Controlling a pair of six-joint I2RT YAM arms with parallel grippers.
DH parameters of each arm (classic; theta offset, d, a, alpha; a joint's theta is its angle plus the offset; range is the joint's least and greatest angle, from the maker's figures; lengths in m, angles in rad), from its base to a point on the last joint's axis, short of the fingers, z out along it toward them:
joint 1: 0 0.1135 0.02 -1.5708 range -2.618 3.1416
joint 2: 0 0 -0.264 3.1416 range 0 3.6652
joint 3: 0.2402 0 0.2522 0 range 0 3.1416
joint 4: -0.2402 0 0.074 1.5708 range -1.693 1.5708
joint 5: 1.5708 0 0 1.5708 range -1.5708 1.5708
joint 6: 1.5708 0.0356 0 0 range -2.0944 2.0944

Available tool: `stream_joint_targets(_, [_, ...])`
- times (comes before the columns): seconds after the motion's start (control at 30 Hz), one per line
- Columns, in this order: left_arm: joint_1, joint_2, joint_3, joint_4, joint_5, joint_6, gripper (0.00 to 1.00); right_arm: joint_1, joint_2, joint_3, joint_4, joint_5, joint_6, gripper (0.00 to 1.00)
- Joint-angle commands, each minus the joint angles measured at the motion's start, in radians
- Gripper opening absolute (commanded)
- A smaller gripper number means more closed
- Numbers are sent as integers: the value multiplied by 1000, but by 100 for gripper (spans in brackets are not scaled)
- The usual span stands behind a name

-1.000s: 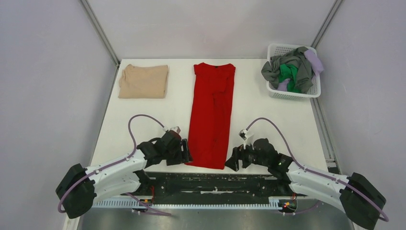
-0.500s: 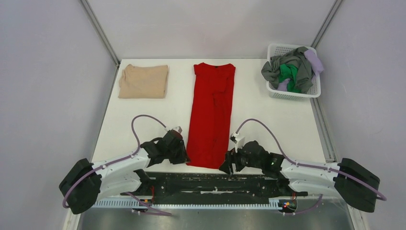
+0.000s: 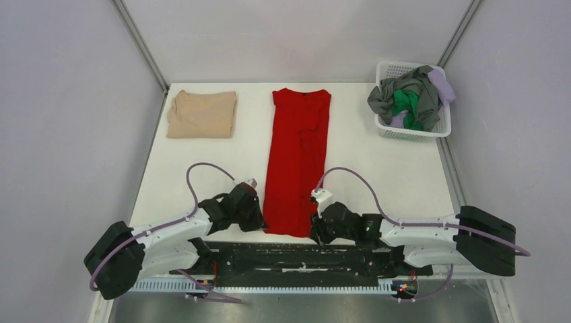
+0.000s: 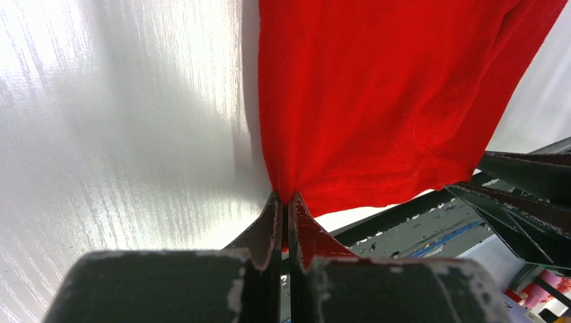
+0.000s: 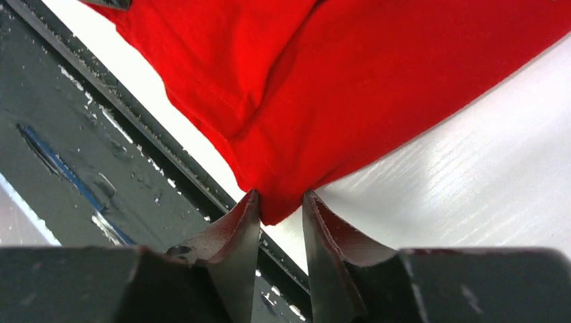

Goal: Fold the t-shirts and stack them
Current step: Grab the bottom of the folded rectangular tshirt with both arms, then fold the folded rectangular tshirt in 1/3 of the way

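Note:
The red t-shirt's hem corner would come up with my left gripper if I lifted it now, because my shut fingers clamp that corner in the left wrist view.
A bright red t-shirt (image 3: 297,158) lies as a long narrow strip down the middle of the white table (image 3: 384,175), collar at the far end. My left gripper (image 3: 262,219) is shut on its near left hem corner; in the left wrist view the cloth (image 4: 377,101) is pinched between the closed fingertips (image 4: 286,196). My right gripper (image 3: 314,229) sits at the near right corner. In the right wrist view its jaws (image 5: 279,198) stand a little apart with the red corner (image 5: 350,81) between them. A folded beige t-shirt (image 3: 202,114) lies at the far left.
A white mesh basket (image 3: 411,132) at the far right corner holds a heap of grey, green and lavender shirts (image 3: 407,97). The black base rail (image 3: 303,256) runs along the near table edge just behind both grippers. Grey walls enclose the table.
The left jaws closed on the red shirt's near left corner. The right arm slid left to the near right corner and its jaws narrowed around the cloth.

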Motion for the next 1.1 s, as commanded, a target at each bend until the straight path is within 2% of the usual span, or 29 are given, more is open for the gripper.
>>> stream_joint_targets(0.0, [1,-28,-20,-25,17,-30,2,32,45,14,-116,114,44,26])
stream_joint_targets(0.03, [1,-34,-24,-26,19,-32,2,35,48,14,-116,124,48,21])
stream_joint_targets(0.07, [1,-40,-26,-26,22,-35,2,37,48,14,-113,132,50,8])
stream_joint_targets(0.1, [1,-50,-29,-25,27,-35,2,39,44,12,-114,134,49,0])
stream_joint_targets(0.4, [-1,-233,-50,-90,156,-39,2,85,-143,-43,-84,-36,-21,0])
stream_joint_targets(0.57, [0,-318,6,-108,147,-33,2,84,-227,-30,-110,20,-30,0])
stream_joint_targets(0.77, [8,-188,164,-55,23,70,2,16,-239,74,-112,217,-165,0])
stream_joint_targets(0.87, [38,-71,275,-31,-35,141,2,-74,-209,107,-36,227,-261,0])
stream_joint_targets(1.07, [138,143,443,68,-51,218,2,-245,-100,189,72,240,-384,0])
